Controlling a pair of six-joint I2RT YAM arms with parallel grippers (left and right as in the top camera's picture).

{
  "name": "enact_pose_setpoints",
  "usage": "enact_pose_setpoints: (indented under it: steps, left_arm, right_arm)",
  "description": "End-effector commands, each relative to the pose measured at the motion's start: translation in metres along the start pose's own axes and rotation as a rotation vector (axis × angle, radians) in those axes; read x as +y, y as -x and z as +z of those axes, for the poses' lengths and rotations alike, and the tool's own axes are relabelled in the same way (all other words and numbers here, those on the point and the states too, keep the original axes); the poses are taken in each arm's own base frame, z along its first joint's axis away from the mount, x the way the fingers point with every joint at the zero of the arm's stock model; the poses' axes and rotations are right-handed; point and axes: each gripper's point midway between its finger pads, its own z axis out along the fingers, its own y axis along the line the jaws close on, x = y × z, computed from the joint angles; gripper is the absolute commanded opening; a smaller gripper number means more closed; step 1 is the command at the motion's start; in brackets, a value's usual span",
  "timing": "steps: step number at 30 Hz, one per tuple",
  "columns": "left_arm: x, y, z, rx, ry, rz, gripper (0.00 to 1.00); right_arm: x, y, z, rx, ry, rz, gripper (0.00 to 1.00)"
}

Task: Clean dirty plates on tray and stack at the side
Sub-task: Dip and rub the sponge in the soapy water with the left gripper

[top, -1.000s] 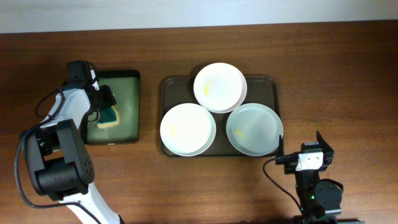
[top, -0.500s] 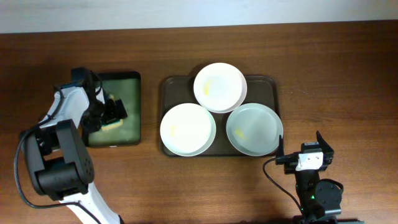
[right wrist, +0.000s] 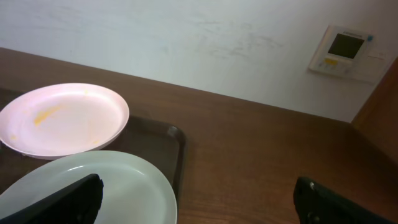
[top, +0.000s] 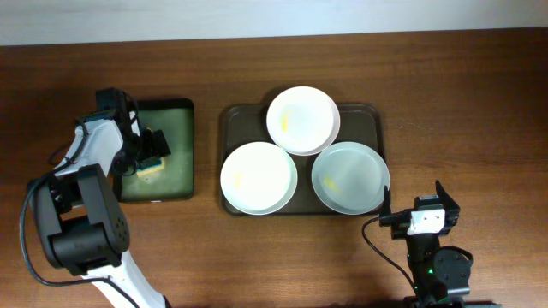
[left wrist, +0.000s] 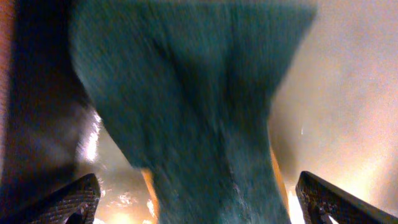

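Note:
The sponge's yellow bottom needs to stay free to wipe plates, so my left gripper will next grab the sponge (top: 154,165) (left wrist: 205,112) across its middle from the green side.
Three white plates lie on the dark brown tray (top: 229,115): one at the back (top: 301,120), one front left (top: 259,177), one front right (top: 349,178). All show faint yellow smears. My left gripper (top: 149,151) is open, low over a green and yellow sponge (top: 154,165). In the left wrist view the sponge (left wrist: 205,112) fills the gap between the spread fingers (left wrist: 199,202), and I see no contact. My right gripper (top: 417,204) is open and empty in front of the tray's right corner. The right wrist view (right wrist: 199,199) shows the front right plate (right wrist: 93,186) and back plate (right wrist: 62,118).
The sponge lies in a smaller black tray with a greenish inside (top: 175,180), left of the brown tray. The brown tray's right rim (right wrist: 177,140) shows in the right wrist view. A wall with a control panel (right wrist: 344,50) stands behind the table.
My left gripper has moved from the back of the small tray forward to sit over the sponge. The plates and the right arm have not moved.

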Motion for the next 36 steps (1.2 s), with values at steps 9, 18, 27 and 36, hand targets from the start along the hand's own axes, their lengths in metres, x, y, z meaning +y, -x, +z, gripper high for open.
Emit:
enact_pose_setpoints:
  steps: [9, 18, 27, 36]
  left_arm:
    - [0.009, 0.014, 0.001, -0.045, 0.052, -0.003, 0.15]
    - [-0.019, 0.042, -0.094, -0.118, -0.103, 0.003, 0.00]
    - [-0.024, 0.047, -0.131, -0.207, -0.142, 0.008, 0.00]
    - [-0.018, 0.010, -0.066, -0.077, -0.119, -0.046, 0.00]
  right_arm:
    - [-0.002, -0.003, 0.000, 0.006, -0.014, 0.001, 0.98]
    - [-0.002, -0.003, 0.000, 0.006, -0.014, 0.001, 0.98]
    - [-0.002, -0.003, 0.000, 0.006, -0.014, 0.001, 0.98]
    - [-0.002, -0.003, 0.000, 0.006, -0.014, 0.001, 0.98]
